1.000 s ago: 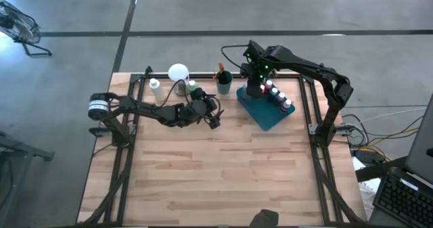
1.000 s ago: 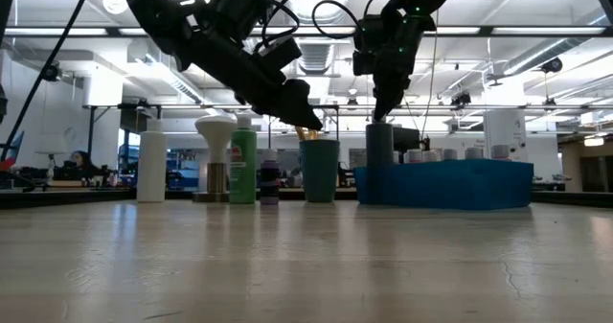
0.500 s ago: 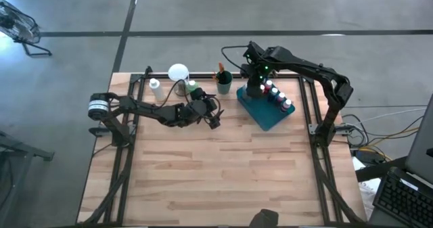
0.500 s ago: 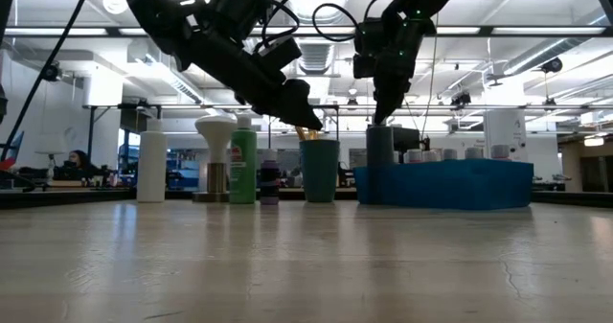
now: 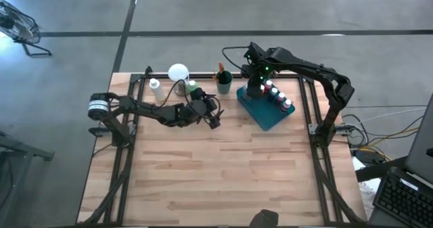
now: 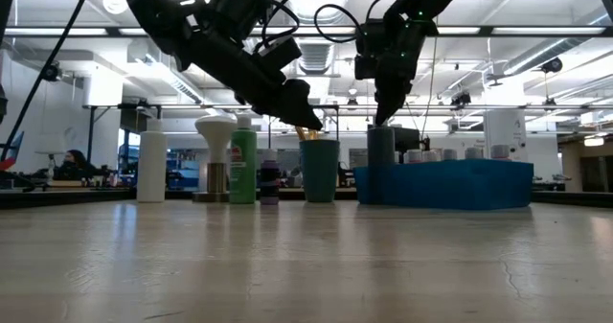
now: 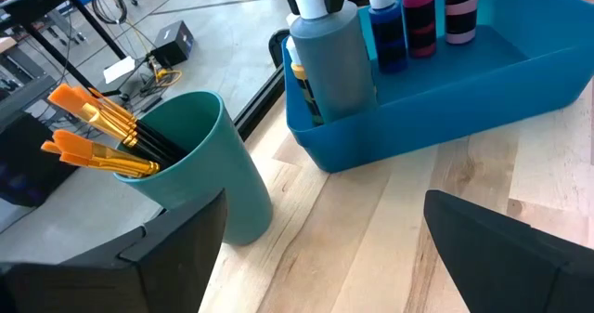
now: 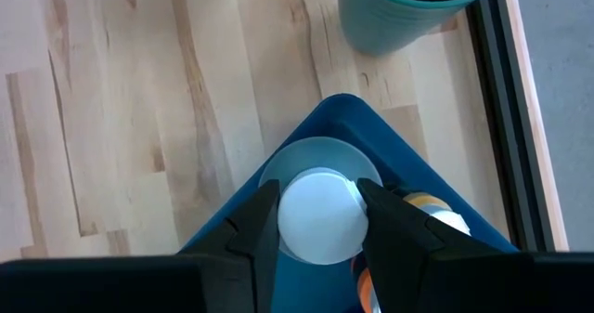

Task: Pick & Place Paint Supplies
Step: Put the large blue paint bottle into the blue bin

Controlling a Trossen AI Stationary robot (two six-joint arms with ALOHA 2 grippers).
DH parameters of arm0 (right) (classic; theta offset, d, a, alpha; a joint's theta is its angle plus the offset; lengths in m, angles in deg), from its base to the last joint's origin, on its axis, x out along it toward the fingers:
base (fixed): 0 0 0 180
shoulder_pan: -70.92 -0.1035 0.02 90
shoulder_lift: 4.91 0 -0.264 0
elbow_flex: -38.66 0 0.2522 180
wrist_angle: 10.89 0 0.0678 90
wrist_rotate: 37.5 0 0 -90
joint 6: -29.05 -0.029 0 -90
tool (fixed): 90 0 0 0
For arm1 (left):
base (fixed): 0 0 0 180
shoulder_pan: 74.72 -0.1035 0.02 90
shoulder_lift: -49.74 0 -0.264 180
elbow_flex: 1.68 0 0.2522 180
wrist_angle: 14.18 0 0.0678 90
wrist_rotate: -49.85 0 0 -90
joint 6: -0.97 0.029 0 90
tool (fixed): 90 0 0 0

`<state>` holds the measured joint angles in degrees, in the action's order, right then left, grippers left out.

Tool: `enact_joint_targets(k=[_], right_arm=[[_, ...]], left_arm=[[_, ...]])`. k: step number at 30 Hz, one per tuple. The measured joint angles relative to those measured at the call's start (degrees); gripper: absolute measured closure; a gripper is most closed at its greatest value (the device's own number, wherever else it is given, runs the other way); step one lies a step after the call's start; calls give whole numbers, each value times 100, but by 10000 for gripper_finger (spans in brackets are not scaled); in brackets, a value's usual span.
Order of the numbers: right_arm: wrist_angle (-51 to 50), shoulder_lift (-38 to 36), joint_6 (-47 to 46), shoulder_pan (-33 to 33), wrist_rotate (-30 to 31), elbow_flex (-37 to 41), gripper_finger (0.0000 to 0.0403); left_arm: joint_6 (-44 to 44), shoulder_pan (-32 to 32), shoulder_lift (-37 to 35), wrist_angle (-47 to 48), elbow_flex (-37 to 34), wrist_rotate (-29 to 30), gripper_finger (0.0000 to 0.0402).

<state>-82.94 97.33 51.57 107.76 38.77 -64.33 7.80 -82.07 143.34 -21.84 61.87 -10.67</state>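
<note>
The grey-blue paint bottle (image 7: pixel 329 58) is upright inside the blue tray's corner and would stand if my right gripper opened, so it is time to release it now.
A grey-blue paint bottle (image 7: pixel 329 58) with a white cap stands in the corner of the blue tray (image 7: pixel 483 81) nearest the teal cup (image 7: pixel 200 164). My right gripper (image 8: pixel 322 206) is above it, pointing steeply down and shut on its cap. Several more white-capped bottles (image 5: pixel 277 96) stand in a row in the tray. The teal cup holds orange-tipped dark brushes (image 7: pixel 102 132). My left gripper (image 5: pixel 215 118) hangs open above the wood to the left of the tray, facing the cup and tray, with nothing between its fingers. My right gripper pinches the bottle's round white cap (image 8: pixel 322 222) between its two fingers (image 8: pixel 255 229), one on each side. The fingers come from above, pointing down. The bottle stands upright with its lower part inside the tray's corner (image 8: pixel 343 109); the tray wall hides its base.
At the back left stand a white bottle (image 5: pixel 156 89), a round white-topped object (image 5: pixel 178 72), a green bottle (image 5: pixel 194 90) and a small dark bottle (image 6: pixel 270 181). Black frame rails (image 5: pixel 308 113) run along the table's sides. Bare wood (image 5: pixel 216 167) fills the near half.
</note>
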Motion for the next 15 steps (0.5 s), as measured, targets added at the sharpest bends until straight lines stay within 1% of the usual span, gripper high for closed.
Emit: enact_joint_targets(k=[4,10,15], right_arm=[[17,4,0,-2,2,-5,284],[40,19,0,-9,-4,-3,238],[38,24,20,-9,-2,-3,222]], left_arm=[[-18,0,0,1,-1,0,32],[-22,0,0,1,1,0,32],[-22,0,0,1,-1,0,32]])
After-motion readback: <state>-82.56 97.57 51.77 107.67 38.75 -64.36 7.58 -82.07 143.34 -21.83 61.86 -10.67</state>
